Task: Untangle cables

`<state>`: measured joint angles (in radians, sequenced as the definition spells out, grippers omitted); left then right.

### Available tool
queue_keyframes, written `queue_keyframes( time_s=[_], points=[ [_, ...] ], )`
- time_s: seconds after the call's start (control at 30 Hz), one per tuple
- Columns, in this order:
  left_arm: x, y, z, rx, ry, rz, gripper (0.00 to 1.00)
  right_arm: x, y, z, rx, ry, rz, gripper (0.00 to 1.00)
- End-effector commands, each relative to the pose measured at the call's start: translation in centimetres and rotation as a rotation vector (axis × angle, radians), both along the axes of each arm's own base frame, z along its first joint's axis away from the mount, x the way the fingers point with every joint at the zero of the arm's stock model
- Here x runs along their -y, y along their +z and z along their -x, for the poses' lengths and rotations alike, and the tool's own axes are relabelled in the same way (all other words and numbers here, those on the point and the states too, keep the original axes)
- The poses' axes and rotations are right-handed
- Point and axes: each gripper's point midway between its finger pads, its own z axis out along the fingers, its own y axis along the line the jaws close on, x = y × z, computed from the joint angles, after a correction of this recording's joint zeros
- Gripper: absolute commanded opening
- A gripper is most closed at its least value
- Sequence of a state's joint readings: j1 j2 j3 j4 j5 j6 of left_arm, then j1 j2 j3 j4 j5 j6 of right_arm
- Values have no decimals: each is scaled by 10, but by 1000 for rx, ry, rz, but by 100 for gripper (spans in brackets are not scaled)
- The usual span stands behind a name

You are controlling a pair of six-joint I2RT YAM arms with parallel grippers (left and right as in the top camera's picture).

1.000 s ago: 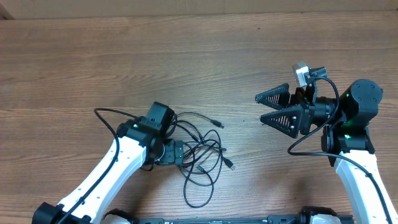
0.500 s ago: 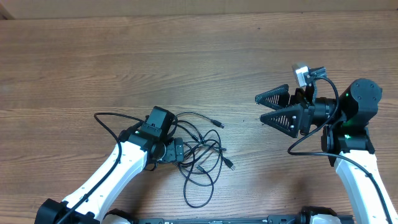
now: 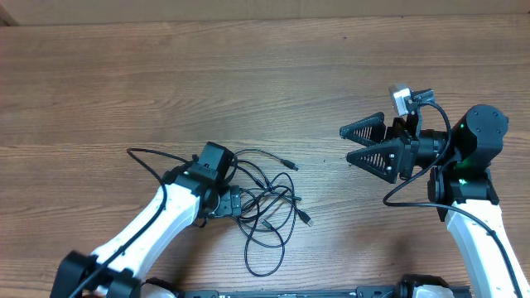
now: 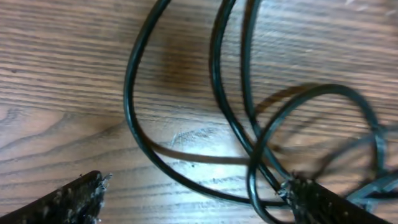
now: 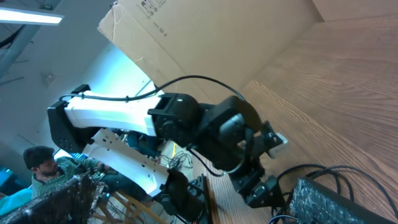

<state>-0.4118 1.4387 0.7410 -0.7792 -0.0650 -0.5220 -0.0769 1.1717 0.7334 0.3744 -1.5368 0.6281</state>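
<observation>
My left gripper needs to pull the loop free, so it should grab the outer cable loop at the tangle's edge [image 4: 177, 177] and leave the rest of the tangle.
The cables [image 3: 269, 207] are several thin black cords lying in a tangle of loops on the wooden table, with small plugs at their ends. My left gripper [image 3: 238, 202] is down at the left edge of the tangle. In the left wrist view it is open [image 4: 199, 202], fingertips wide apart, with cable loops [image 4: 224, 124] lying on the wood between and ahead of them; one loop touches the right fingertip. My right gripper [image 3: 354, 143] is open and empty, held above the table to the right of the tangle, pointing left.
The wooden table [image 3: 248, 74] stretches far and left. A cardboard box edge [image 5: 205, 31] shows beyond the table in the right wrist view.
My left arm has shifted slightly, its elbow swinging; the gripper stays at the left edge of the tangle. The right arm has not moved.
</observation>
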Motion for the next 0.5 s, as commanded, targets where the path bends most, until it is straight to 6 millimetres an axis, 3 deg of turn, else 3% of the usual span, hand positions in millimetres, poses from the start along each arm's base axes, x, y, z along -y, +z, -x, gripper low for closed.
queue_keyframes(
  time_s=[0.0,0.23,0.47],
  points=[
    [-4,-16,2,-42,10,-39,88,-1,7,6,32,36,2,100],
    [5,-21,-6,-24,7,5,81,-1,7,6,32,36,2,100],
    [8,-21,-11,-5,-24,11,54,-1,7,6,32,36,2,100]
  ],
)
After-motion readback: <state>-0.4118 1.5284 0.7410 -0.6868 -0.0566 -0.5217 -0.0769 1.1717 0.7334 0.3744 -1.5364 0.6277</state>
